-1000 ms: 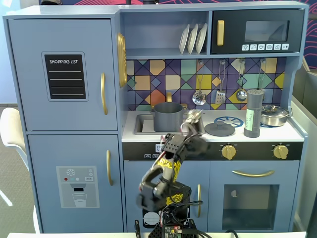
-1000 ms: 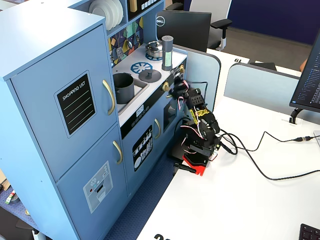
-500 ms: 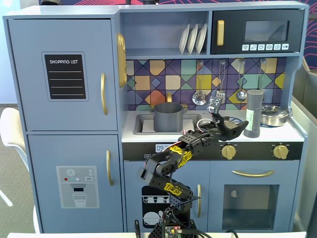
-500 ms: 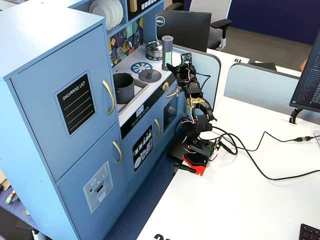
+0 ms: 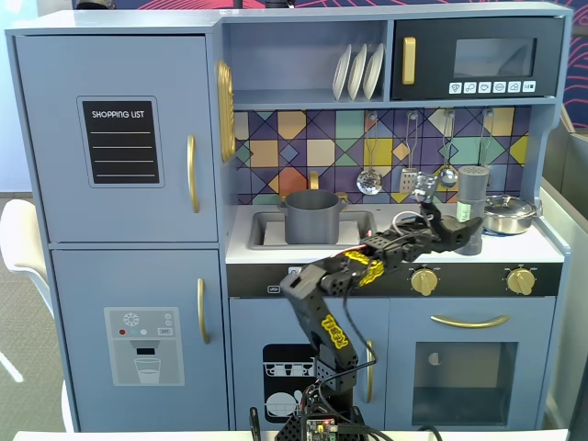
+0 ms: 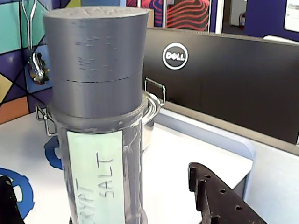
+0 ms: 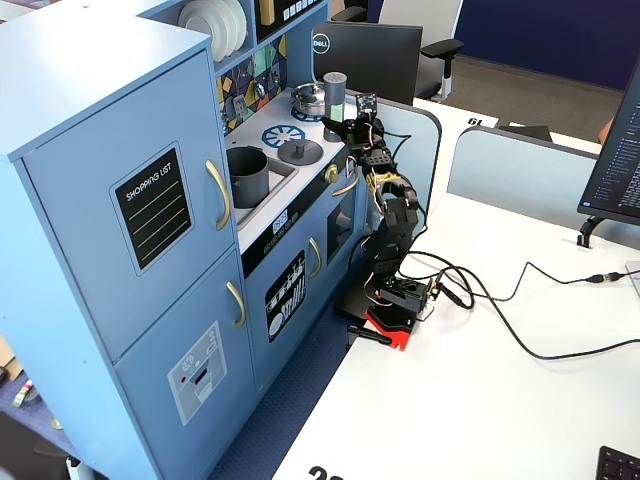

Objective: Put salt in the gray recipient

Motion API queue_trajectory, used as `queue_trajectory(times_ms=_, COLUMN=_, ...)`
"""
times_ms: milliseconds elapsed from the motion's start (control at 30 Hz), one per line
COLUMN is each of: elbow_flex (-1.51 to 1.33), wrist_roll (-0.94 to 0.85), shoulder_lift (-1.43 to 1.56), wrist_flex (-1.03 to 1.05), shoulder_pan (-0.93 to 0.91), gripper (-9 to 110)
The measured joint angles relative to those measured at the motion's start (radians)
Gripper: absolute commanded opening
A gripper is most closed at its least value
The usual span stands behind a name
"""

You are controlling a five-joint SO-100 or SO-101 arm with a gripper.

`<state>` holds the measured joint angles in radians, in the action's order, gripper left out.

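Note:
The robot's gripper should next take hold of the salt shaker by its lower part [image 5: 471, 241], so that it can put salt in the gray recipient [image 5: 310, 216].
The salt [image 5: 470, 207] is a tall dark-gray shaker with a pale green label reading "SALT". It stands upright on the right side of the toy stove top and fills the wrist view [image 6: 96, 93]. My gripper [image 5: 464, 234] is open, with a black finger on each side of the shaker's lower part in the wrist view [image 6: 100, 175]. A clear gap separates the right finger [image 6: 219, 200] from the shaker. The gray recipient [image 5: 310, 216], a matte gray pot with two side handles, stands in the sink to the left, also seen in a fixed view [image 7: 247, 172].
A shiny steel pan [image 5: 508, 213] sits just behind and right of the salt, touching-close in the wrist view [image 6: 152, 116]. A flat gray lid with a knob [image 7: 298, 151] lies on the stove between sink and salt. Utensils [image 5: 369, 179] hang on the backsplash. A Dell monitor [image 6: 224, 79] stands beyond the counter edge.

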<state>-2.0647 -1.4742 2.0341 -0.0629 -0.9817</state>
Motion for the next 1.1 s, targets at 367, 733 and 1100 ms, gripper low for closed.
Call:
queue_trajectory(times_ms=367, elbow_flex=0.344, wrist_roll=0.014, shoulder_lift=-0.345, wrist_flex=0.000, shoulder_pan=0.029, gripper=48)
queue_trajectory(times_ms=733, elbow_flex=0.551, wrist_roll=-0.002, shoulder_lift=-0.509, wrist_flex=0.000, shoulder_pan=0.075, gripper=10)
queue_trajectory(times_ms=1100, elbow_flex=0.595, wrist_roll=0.026, shoulder_lift=-0.497, wrist_flex=-0.028, shoulder_pan=0.110, gripper=0)
